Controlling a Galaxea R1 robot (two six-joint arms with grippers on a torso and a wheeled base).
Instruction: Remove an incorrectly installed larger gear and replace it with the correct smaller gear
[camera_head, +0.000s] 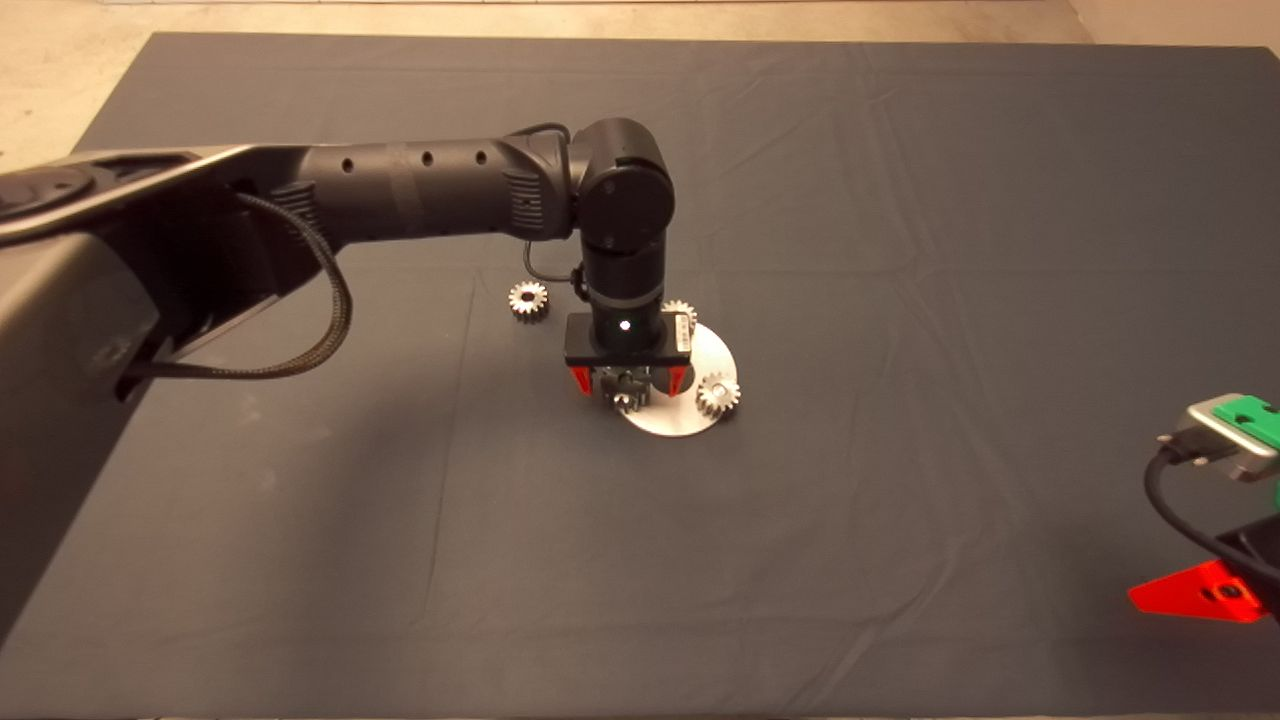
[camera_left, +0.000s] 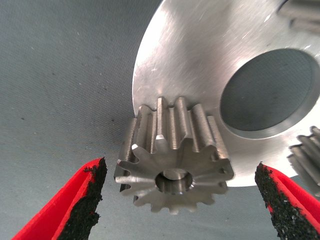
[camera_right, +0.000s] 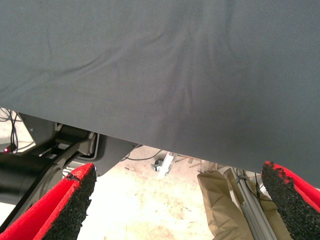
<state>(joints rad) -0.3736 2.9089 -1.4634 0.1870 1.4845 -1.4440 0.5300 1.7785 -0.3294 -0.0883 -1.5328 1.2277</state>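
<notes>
My left gripper grabs the larger gear by its toothed rim (camera_head: 627, 396) next, to take the gear off the round silver plate (camera_head: 715, 355).
The larger gear (camera_left: 172, 170), steel with broad chunky teeth, sits at the left rim of a round silver plate (camera_left: 200, 60). My left gripper (camera_left: 180, 200) is open and straddles it, one red finger (camera_left: 85, 200) on each side, with a gap to the teeth on both sides. In the head view the left gripper (camera_head: 629, 385) hangs straight down over this gear (camera_head: 627, 400) and the plate (camera_head: 715, 355). The smaller gear (camera_head: 528, 300) lies loose on the mat, to the left of the plate. My right gripper (camera_head: 1215, 590) is parked at the lower right edge, open and empty.
Two more small gears sit on the plate: one at its right rim (camera_head: 718, 394), one at its far rim (camera_head: 680, 312), half hidden by my wrist. The plate has a large round centre hole (camera_left: 270, 92). The right wrist view shows the mat's edge and the floor.
</notes>
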